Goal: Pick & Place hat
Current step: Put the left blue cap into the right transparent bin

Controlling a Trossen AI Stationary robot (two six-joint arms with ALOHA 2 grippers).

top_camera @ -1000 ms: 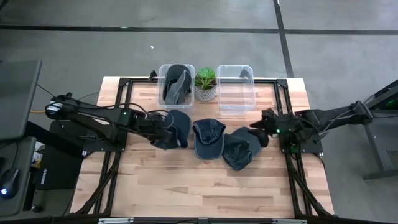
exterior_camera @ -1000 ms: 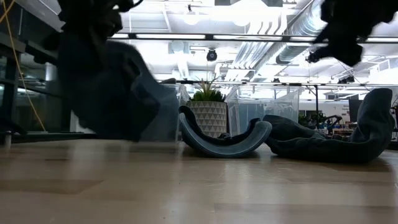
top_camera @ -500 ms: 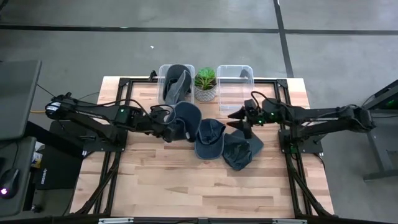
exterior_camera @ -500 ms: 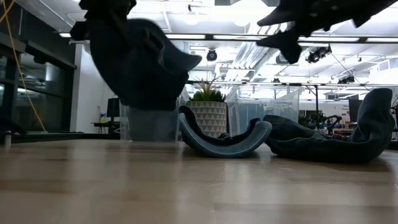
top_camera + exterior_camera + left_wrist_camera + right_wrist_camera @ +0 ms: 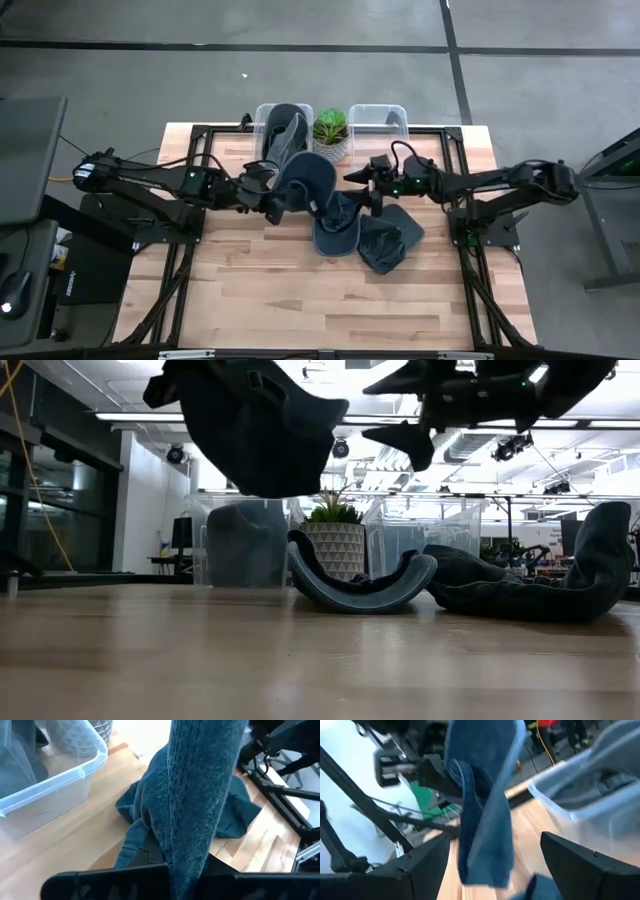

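My right gripper grabs the blue hat in the air by its brim (image 5: pixel 306 178) next, to place it in the clear bin (image 5: pixel 378 120).
My left gripper (image 5: pixel 268 194) is shut on a blue cap (image 5: pixel 308 180), held in the air over the table's middle; the low view shows the cap (image 5: pixel 252 428) well above the wood. My right gripper (image 5: pixel 362 190) is open and hovers just right of that cap, its fingers (image 5: pixel 427 865) spread wide toward the cap, apart from it. Two more blue hats (image 5: pixel 335 226) (image 5: pixel 390 240) lie on the table below. Another hat (image 5: pixel 283 135) sits inside the left clear bin. My left gripper holds the cap by its lower edge (image 5: pixel 172 857), coming level from the table's left. The gripper's fingers show along the bottom of the left wrist view. The cap is lifted clear and stands up and out beyond the fingers, its open side bulging toward the table's right.
A second clear bin (image 5: pixel 378 140) stands at the far edge right of a potted plant (image 5: pixel 330 135). Black frame rails (image 5: pixel 190 190) (image 5: pixel 470 225) run along both table sides. Bare wood (image 5: pixel 300 300) spreads across the near half.
My left gripper has lifted the cap off the table and carried it up and toward the table's right and far side; the cap now hangs clear. My right gripper has travelled from the table's right side leftward toward the held cap, staying open.
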